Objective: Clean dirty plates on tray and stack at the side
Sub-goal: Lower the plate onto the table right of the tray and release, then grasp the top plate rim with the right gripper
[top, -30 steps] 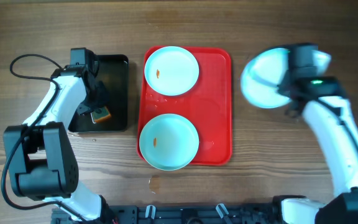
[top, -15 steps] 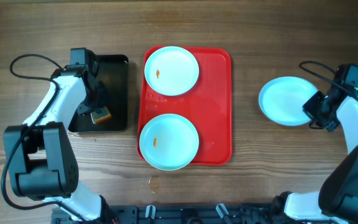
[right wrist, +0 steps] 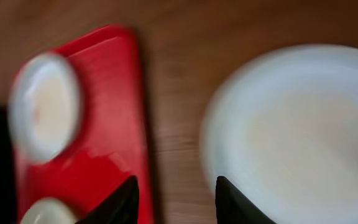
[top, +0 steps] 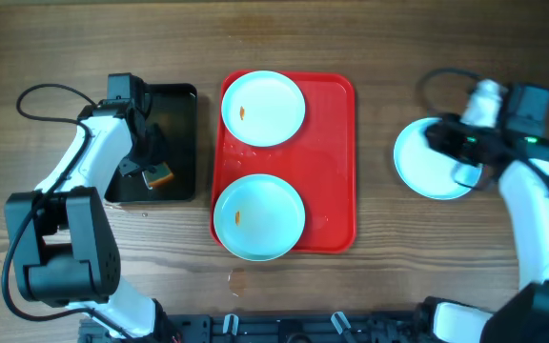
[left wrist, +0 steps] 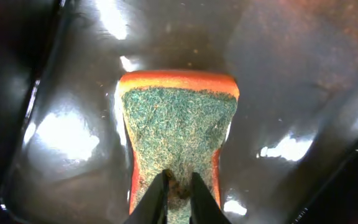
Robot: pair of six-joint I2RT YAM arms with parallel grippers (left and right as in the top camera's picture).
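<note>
The black tray's bottom surrounds the orange-and-green sponge, so the sponge would rest in the black tray. It is now time for my left gripper to release it.
Two pale plates lie on the red tray (top: 336, 171): one at the far end (top: 263, 108) and one at the near end (top: 258, 216), each with an orange smear. A third plate (top: 427, 162) lies on the table right of the tray; it also shows in the right wrist view (right wrist: 297, 130). My right gripper (right wrist: 176, 193) is open and empty above this plate's left side. My left gripper (left wrist: 179, 193) is shut on an orange-and-green sponge (left wrist: 179, 124) in the black tray (top: 181, 105).
The black tray stands left of the red tray on the wooden table (top: 389, 48). A black cable (top: 41, 90) loops at the far left. The red tray shows blurred in the right wrist view (right wrist: 98, 137).
The right arm held the third plate up, moved it right, then let go of it. The left arm has not moved.
</note>
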